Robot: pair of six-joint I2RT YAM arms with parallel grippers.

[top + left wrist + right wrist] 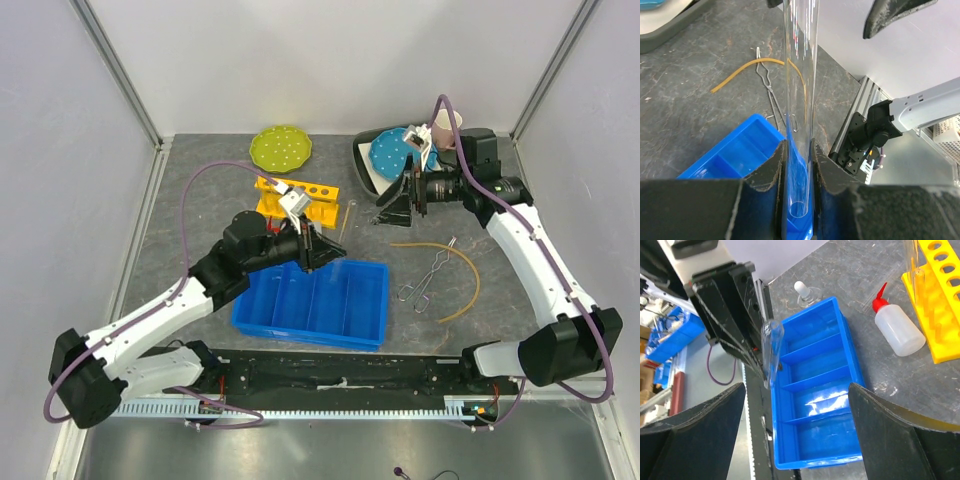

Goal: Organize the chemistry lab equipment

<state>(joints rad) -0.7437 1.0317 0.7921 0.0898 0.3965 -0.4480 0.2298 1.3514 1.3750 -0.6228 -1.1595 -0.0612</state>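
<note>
The robot's right hand needs to take the clear glass test tube by its loose end [772,331]. The tube's opposite end then stays free to go into the yellow rack.
My left gripper [318,250] is shut on a clear glass test tube [800,90] and holds it over the far edge of the blue divided bin [315,300]. The tube also shows in the right wrist view [771,347]. The yellow holed rack [300,200] stands just behind, with the white red-capped squeeze bottle [897,330] beside it. The metal tongs [428,275] and the tan rubber tube [455,270] lie right of the bin. A small clear stopper-like piece [805,292] sits by the bin. My right gripper [395,203] is open and empty, right of the rack.
A dotted green plate [280,148] lies at the back. A blue plate [392,152] rests in a dark tray beside a mug [445,125] at the back right. Another clear tube [349,215] is at the left end of the rack. Walls enclose the table.
</note>
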